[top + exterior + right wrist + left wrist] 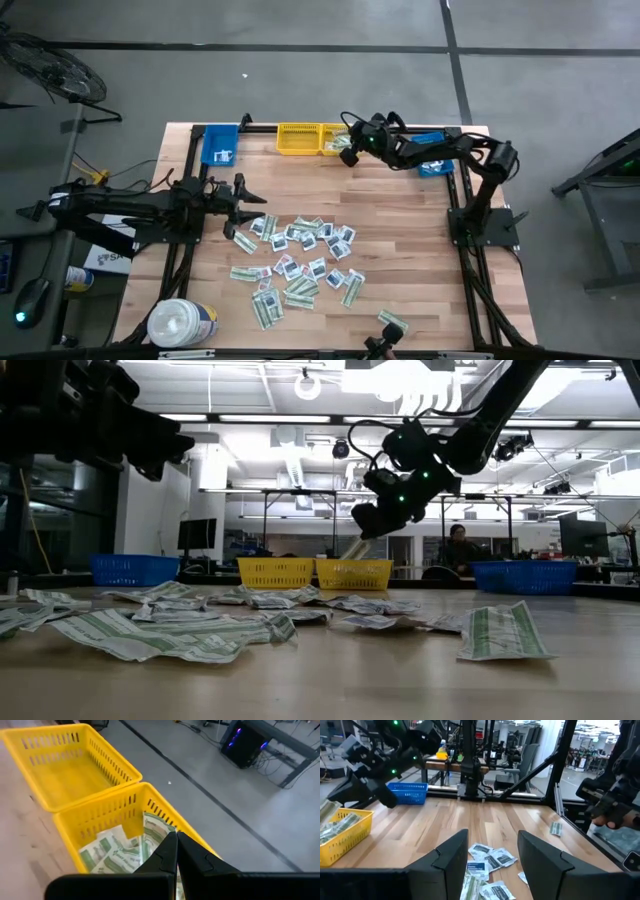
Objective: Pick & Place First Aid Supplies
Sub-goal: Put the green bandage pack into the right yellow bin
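Note:
My right gripper holds the green-white strip (156,826) inside the yellow bin's rim. It should open now, and the strip would fall onto the packets inside.
Many first aid packets (300,265), pale green-white strips and small white squares, lie flat and scattered on the middle of the wooden table. One strip (392,322) lies apart near the near edge. My left gripper (245,195) is open and hovers just left of the pile; in its wrist view the fingers (450,865) stand above some packets (487,859). My right gripper (348,150) is over the right-hand yellow bin (107,810) at the far edge, shut on a green-white strip. More strips (112,855) lie inside that bin. My right gripper (176,842) pinches a green-white strip packet by its upper end (156,827) between the two shut fingertips, slanting down from above. The strip (352,548) hangs below the fingers, lifted clear of the table, with its lower end down at the yellow bin's rim.
A second yellow bin (298,138) stands left of the first and looks bare inside. Blue bins sit at the far left (220,143) and far right (432,155). A big white round tub (182,322) lies at the near left corner. A person (458,545) sits in the room behind.

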